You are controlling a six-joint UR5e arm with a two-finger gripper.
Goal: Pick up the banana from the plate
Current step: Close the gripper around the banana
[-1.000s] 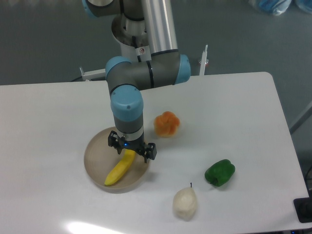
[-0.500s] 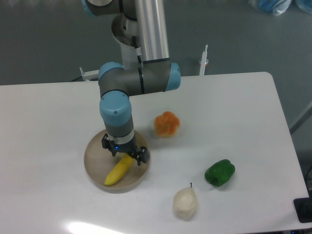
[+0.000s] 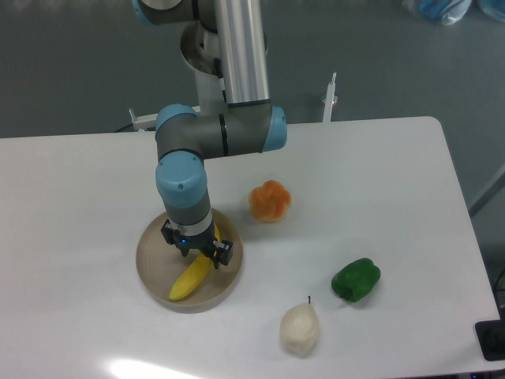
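Note:
My gripper grabs the banana around the middle of its yellow body [image 3: 208, 253] next, to pick the banana up from the plate [image 3: 150, 260].
The yellow banana [image 3: 189, 279] lies slanted on the round beige plate [image 3: 150, 260] at the front left of the table. My gripper [image 3: 197, 249] is down over the plate, straddling the banana's upper end. Its dark fingers [image 3: 223, 252] stand on either side of the fruit, spread apart. The banana's upper tip shows just right of the gripper body.
An orange fruit [image 3: 270, 200] sits just right of the plate. A green pepper [image 3: 356, 279] and a whitish pear-shaped fruit [image 3: 300, 329] lie at the front right. A white post [image 3: 330, 99] stands at the table's far edge.
The arm has swung slightly left and lowered, keeping the gripper over the banana's upper end. The banana has not moved.

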